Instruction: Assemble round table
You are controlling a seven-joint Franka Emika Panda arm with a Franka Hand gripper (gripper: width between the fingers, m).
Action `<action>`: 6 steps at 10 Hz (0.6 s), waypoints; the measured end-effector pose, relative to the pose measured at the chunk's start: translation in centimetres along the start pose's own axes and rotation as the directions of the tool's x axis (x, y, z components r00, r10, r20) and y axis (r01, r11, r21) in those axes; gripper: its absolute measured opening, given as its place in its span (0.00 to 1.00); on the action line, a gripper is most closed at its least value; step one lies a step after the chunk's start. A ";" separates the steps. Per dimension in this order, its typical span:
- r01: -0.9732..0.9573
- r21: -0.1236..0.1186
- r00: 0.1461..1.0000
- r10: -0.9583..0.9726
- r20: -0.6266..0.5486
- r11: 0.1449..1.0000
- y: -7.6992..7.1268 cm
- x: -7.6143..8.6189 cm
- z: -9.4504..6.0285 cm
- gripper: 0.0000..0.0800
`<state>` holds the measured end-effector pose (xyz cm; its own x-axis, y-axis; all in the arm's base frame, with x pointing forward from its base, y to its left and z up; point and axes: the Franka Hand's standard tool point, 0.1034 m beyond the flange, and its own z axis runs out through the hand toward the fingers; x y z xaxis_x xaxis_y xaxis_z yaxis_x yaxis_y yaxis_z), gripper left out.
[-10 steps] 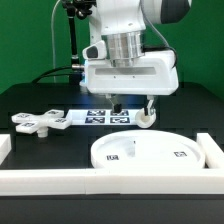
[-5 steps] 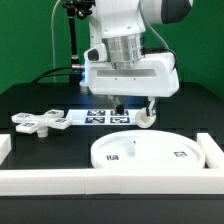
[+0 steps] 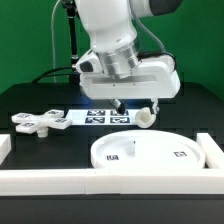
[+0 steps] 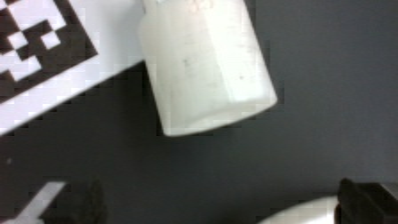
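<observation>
The white cylinder leg (image 4: 210, 65) has to be set upright in the round rimmed disc, so next my gripper needs to grab it by its plain wide end (image 4: 214, 104).
The short white cylinder leg (image 3: 146, 118) lies on its side on the black table, just behind the large round rimmed disc (image 3: 150, 152). In the wrist view the leg (image 4: 210, 65) lies beyond the fingertips, apart from them. My gripper (image 3: 133, 105) hangs tilted just above the leg and the marker board, open and empty; in the wrist view the gripper (image 4: 214, 205) shows only its two dark fingertips (image 4: 63, 205), spread wide. The cross-shaped base (image 3: 38, 121) lies at the exterior view's left.
The marker board (image 3: 100, 117) lies flat behind the disc and shows in the wrist view (image 4: 45, 50) beside the leg. The long white border wall (image 3: 90, 181) runs along the front and turns up at the exterior view's right.
The arm's wrist has tilted and swung toward the exterior view's left, and the gripper now hangs at an angle. The leg, disc and base have not moved.
</observation>
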<state>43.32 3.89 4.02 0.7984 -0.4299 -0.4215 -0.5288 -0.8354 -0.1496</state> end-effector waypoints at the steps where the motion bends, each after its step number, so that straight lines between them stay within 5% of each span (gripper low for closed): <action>1: 0.004 -0.002 0.998 -0.003 0.057 1.000 -0.4 -0.4 0.4 0.81; 6: -0.008 -0.001 0.927 0.008 0.375 1.000 -0.4 -0.9 1.7 0.81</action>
<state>42.30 5.21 2.93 0.6280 -0.2769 -0.7273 -0.5354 -0.8319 -0.1456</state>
